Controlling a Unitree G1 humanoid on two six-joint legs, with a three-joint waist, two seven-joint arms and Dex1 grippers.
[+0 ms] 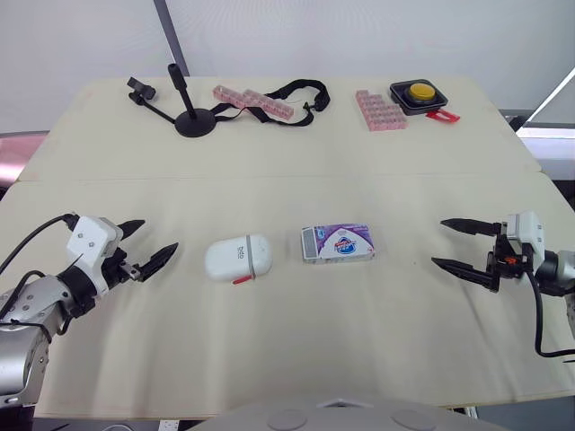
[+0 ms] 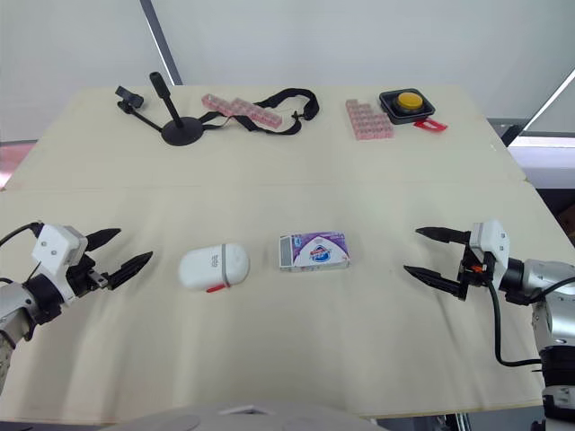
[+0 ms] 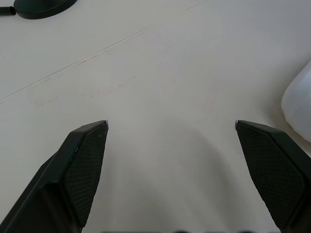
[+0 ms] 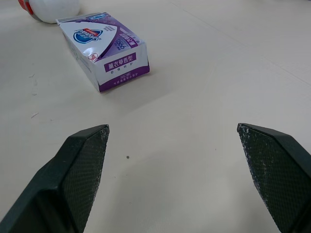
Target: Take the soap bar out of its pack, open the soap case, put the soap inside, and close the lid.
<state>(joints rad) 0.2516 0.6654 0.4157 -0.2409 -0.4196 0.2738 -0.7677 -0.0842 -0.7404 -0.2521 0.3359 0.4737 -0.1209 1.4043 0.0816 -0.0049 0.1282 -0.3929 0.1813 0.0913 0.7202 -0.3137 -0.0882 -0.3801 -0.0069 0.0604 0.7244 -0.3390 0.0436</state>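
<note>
My right gripper is open less wide than the soap pack's long side (image 1: 338,259), so it will grab the pack across its narrow purple end (image 1: 366,242) next.
The soap pack (image 1: 338,242), a purple and white carton, lies flat at the table's middle and also appears in the right wrist view (image 4: 102,48). Just left of it lies the shut white soap case (image 1: 238,258) with a red latch on its near side; its edge (image 3: 299,109) shows in the left wrist view. My left gripper (image 1: 148,242) hovers open to the left of the case, empty. At the right, well clear of the pack, my right gripper (image 1: 446,242) stands open, with nothing between its fingers (image 4: 82,165).
Along the far edge stand a black stand (image 1: 193,117), a pink pill organiser (image 1: 253,101) on a black strap (image 1: 301,94), a second pink organiser (image 1: 380,109) and a yellow button in a black box (image 1: 418,94). The cream cloth (image 1: 296,350) covers the table.
</note>
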